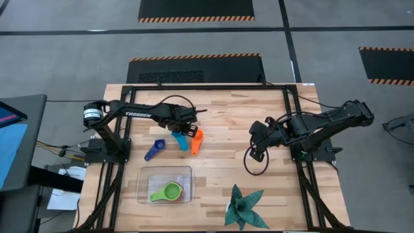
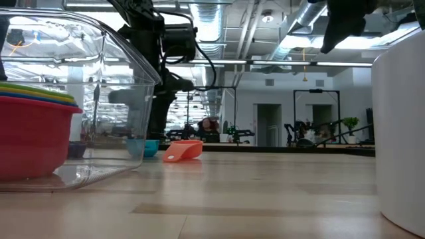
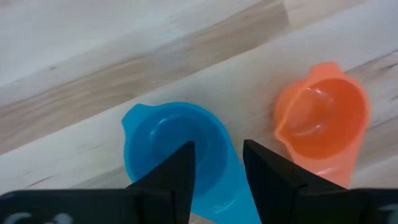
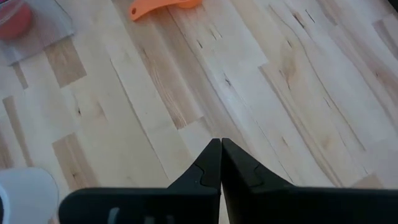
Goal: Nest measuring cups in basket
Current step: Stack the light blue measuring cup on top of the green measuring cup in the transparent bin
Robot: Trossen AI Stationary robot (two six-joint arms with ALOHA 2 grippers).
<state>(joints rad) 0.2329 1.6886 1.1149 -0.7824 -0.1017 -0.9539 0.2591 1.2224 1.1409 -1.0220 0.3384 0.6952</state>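
I need to lower my left gripper first and then close it on the cup. My fingers are above the light blue cup's rim (image 3: 225, 132) and handle (image 3: 231, 204), so they would miss if I closed now.
The clear basket (image 1: 143, 173) lies near the table's near edge and holds nested cups, green (image 1: 169, 191) uppermost, red (image 2: 33, 136) outermost. On the bare wood behind it lie the dark blue cup (image 1: 154, 150), the light blue cup (image 1: 182, 142) and the orange cup (image 1: 196, 141). My left gripper (image 1: 187, 132) hangs open over the light blue cup (image 3: 165, 146); its fingers stand on either side of where the handle meets the bowl. My right gripper (image 4: 221, 152) is shut and hovers over bare table toward the right (image 1: 257, 154).
A dark green spiky plant (image 1: 244, 207) stands at the near edge, right of the basket. A black cable loop (image 1: 255, 165) hangs below the right arm. A white rounded object (image 2: 402, 133) fills the right of the low view. Open wood lies between the cups and the right arm.
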